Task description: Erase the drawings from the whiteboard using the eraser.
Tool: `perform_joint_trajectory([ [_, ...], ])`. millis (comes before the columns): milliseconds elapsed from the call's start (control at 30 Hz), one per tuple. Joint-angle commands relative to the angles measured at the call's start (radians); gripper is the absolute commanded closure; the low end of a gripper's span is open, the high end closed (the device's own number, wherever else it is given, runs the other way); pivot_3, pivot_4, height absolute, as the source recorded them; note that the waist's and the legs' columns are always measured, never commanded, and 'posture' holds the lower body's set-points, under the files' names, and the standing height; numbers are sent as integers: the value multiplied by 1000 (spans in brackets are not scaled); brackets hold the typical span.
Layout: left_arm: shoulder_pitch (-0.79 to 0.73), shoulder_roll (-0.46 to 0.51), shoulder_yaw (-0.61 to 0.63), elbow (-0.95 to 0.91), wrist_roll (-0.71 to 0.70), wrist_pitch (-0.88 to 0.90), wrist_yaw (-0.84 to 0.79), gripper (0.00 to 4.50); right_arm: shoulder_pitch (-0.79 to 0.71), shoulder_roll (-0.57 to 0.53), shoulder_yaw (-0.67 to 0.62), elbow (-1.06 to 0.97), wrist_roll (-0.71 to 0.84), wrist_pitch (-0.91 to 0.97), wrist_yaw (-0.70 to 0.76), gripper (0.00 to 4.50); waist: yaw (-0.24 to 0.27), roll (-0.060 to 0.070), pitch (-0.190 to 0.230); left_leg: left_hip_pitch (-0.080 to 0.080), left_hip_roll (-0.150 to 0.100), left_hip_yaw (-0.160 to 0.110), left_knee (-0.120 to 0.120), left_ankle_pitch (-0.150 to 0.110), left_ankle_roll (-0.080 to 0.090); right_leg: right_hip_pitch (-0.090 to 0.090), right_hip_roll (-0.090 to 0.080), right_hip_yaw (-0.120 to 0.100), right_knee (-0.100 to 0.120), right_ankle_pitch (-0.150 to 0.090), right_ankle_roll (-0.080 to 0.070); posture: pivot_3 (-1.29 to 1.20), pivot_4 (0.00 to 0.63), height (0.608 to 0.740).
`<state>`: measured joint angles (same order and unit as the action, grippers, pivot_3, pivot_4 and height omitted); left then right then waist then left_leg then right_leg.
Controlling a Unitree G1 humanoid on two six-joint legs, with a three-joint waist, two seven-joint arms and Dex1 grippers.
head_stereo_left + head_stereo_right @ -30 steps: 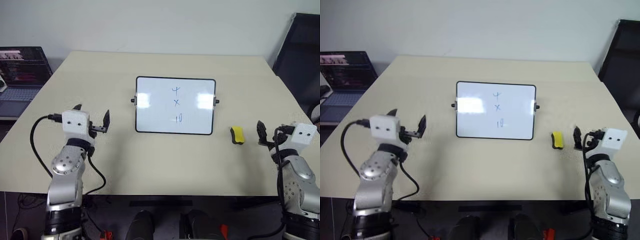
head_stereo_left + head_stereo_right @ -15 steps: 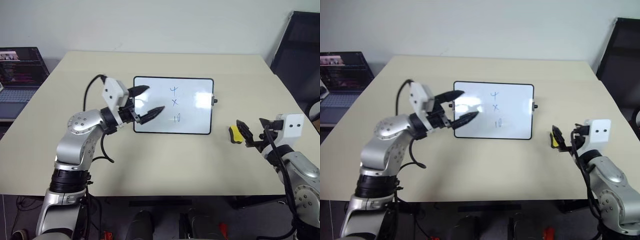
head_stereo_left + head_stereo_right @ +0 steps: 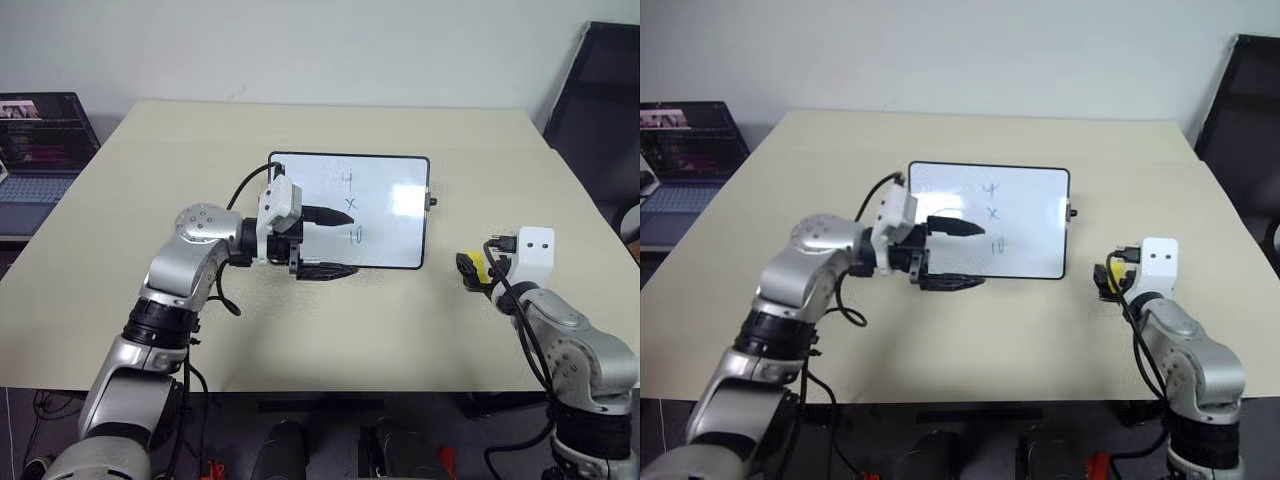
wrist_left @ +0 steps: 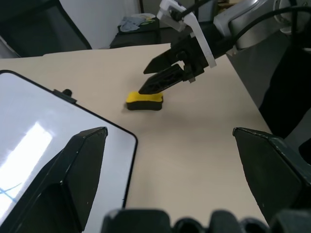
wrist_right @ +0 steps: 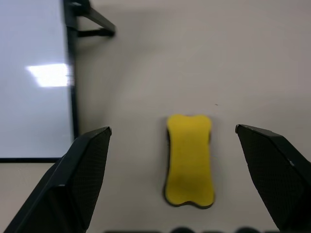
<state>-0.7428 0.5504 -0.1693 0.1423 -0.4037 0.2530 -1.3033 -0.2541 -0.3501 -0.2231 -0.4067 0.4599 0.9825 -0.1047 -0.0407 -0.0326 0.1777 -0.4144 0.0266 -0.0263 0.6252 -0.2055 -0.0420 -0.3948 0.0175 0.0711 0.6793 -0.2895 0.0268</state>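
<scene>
The fingers of my right gripper stop above the yellow eraser (image 5: 189, 160), with table around the eraser, so it is too early to close. The gripper lowers first, then closes.
The whiteboard (image 3: 400, 235) stands mid-table, with the blue drawings (image 3: 349, 205) in a column near its centre. My left gripper (image 3: 335, 241) is open and points right, hovering in front of the board's lower left part, just left of the drawings. The eraser (image 5: 189, 160), a yellow block with a black underside, lies on the table right of the board. My right gripper (image 5: 173, 128) is open right above the eraser, one finger on each side, with nothing gripped. The left wrist view shows the eraser (image 4: 144, 101) under the right gripper (image 4: 143, 81).
An open laptop (image 3: 40, 140) sits on a separate surface at far left. A black chair (image 3: 600, 100) stands beyond the table's right edge. Bare tabletop (image 3: 300, 340) lies in front of the board.
My left gripper has swung right, from the table left of the board to in front of its lower left part. My right gripper has moved left and tipped down onto the eraser.
</scene>
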Motion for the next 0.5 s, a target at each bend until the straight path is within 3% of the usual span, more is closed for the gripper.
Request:
perform_joint_trajectory([
  [33,-50,-22,-5,30,12,-42,-42,0,-39,-7,-7,44,-47,-66,21,14,0,0,0,-3,0,0,1,0,0,-2,0,0,1,0,0,0,150,740],
  [500,-55,-48,-14,83,46,-114,-113,0,-57,16,4,181,-117,-134,95,14,0,0,0,-10,0,0,1,0,0,-11,0,0,2,2,-3,0,150,740],
])
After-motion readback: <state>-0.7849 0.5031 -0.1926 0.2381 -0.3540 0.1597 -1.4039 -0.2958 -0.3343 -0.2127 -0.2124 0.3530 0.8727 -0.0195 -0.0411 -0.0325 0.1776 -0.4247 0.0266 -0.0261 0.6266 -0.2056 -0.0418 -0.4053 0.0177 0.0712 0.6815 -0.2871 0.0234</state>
